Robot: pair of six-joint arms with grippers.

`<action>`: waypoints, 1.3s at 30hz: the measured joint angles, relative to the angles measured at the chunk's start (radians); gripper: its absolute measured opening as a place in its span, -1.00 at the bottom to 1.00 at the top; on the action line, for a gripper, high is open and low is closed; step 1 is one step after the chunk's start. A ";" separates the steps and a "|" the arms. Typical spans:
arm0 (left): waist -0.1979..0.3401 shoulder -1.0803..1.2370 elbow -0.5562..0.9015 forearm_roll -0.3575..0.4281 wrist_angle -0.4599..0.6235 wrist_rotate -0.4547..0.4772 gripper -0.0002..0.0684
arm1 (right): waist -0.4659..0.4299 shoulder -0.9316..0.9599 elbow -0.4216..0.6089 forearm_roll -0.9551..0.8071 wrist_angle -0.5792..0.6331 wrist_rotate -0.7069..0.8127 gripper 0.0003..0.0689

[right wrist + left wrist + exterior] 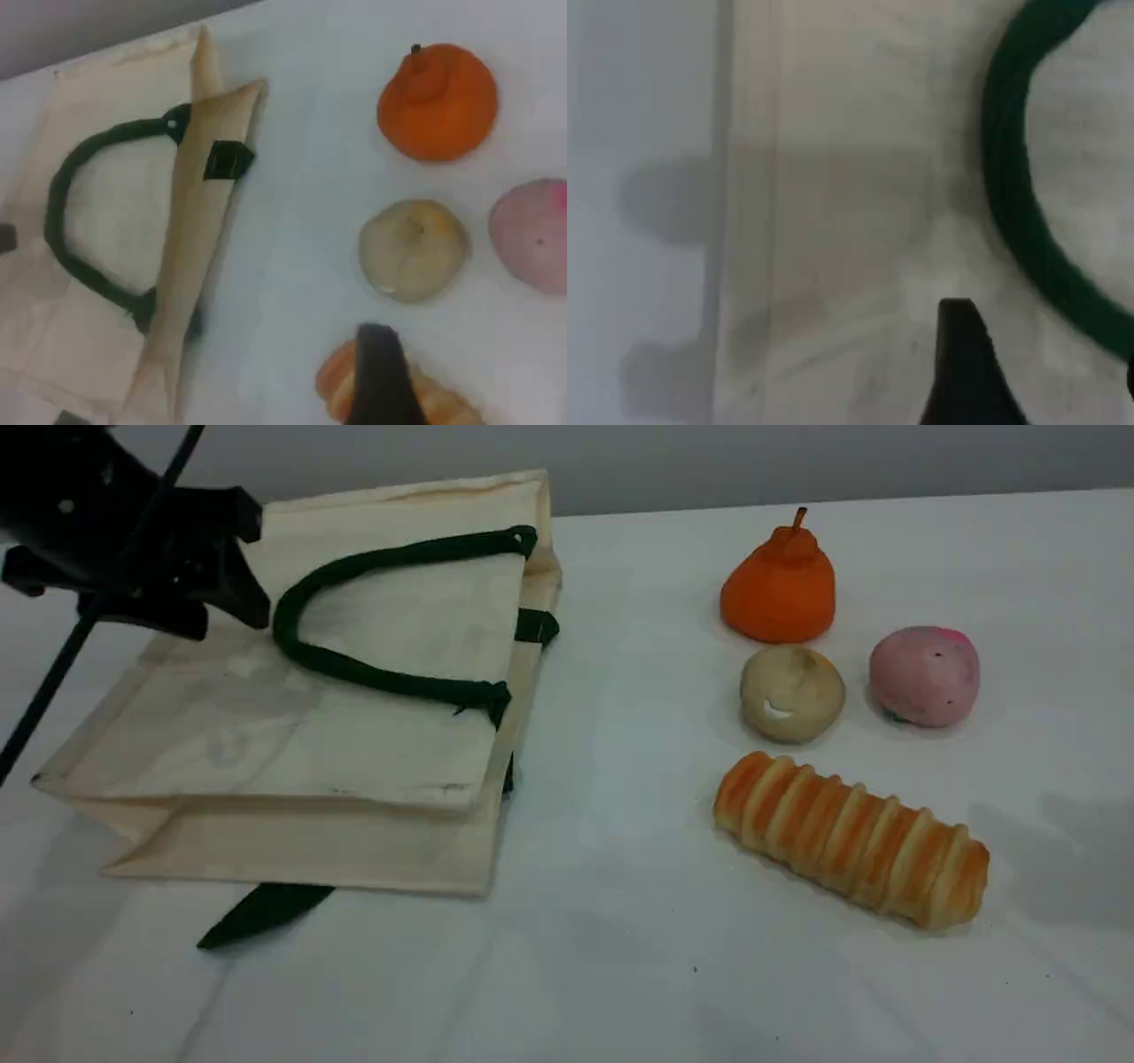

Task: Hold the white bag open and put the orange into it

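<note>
I should next grab the white bag (292, 726) with my left gripper by the green handle loop (292, 618) curled on top, because the bag is lying flat on the tabletop.
The white bag (292, 726) lies flat on the table's left side with its mouth toward the right. One dark green handle (354, 669) curls on top of it. The orange (780, 584), pear-shaped with a short stem, stands at the back right, also in the right wrist view (438, 102). My left gripper (252, 567) hovers open over the bag's far left part, just left of the handle loop (1010, 204), holding nothing. The right gripper is outside the scene view. Its wrist view shows one dark fingertip (379, 372) above the bread loaf, with nothing in it.
A beige ball (791, 693) and a pink ball (924, 676) sit just in front of the orange. A striped bread loaf (850, 837) lies nearer the front. A green strap (266, 912) pokes out from under the bag's front edge.
</note>
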 joint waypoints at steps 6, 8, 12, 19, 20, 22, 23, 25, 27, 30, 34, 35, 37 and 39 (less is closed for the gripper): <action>0.000 0.063 -0.076 -0.016 0.019 0.000 0.09 | 0.000 0.014 0.000 0.029 -0.001 -0.036 0.26; 0.000 0.088 -0.097 -0.017 0.020 0.000 0.09 | 0.000 0.014 0.000 0.048 -0.002 -0.058 0.26; 0.000 0.124 -0.116 -0.037 0.019 0.000 0.09 | 0.000 0.013 0.000 0.068 -0.008 -0.077 0.26; -0.001 0.167 -0.125 -0.043 -0.009 0.000 0.09 | 0.000 0.013 0.000 0.072 -0.024 -0.077 0.26; -0.002 0.173 -0.126 -0.046 -0.010 0.000 0.09 | 0.000 0.013 0.000 0.072 -0.024 -0.077 0.26; -0.010 0.180 -0.127 -0.069 -0.013 0.000 0.09 | 0.000 0.013 0.000 0.072 -0.024 -0.077 0.26; -0.016 0.183 -0.129 -0.073 -0.007 0.001 0.07 | 0.000 0.013 0.000 0.072 -0.024 -0.077 0.26; -0.033 0.186 -0.134 -0.072 -0.012 0.000 0.01 | 0.000 0.013 0.000 0.072 -0.024 -0.077 0.26; -0.049 0.188 -0.134 -0.072 -0.022 0.000 -0.12 | 0.000 0.013 0.000 0.071 -0.025 -0.077 0.26; -0.067 0.191 -0.134 -0.069 -0.030 0.002 -0.41 | 0.000 0.013 0.000 0.071 -0.026 -0.077 0.26; -0.070 0.191 -0.134 -0.067 -0.019 0.001 -0.79 | 0.000 0.013 0.000 0.070 -0.028 -0.078 0.26; -0.070 0.191 -0.134 -0.067 -0.012 0.001 -0.79 | 0.000 0.013 0.000 0.070 -0.028 -0.078 0.26; -0.070 0.189 -0.134 -0.062 0.012 0.003 -0.79 | 0.000 0.013 0.000 0.070 -0.030 -0.078 0.26; -0.070 0.173 -0.134 -0.048 0.067 0.024 -0.79 | 0.000 0.013 0.000 0.070 -0.031 -0.078 0.26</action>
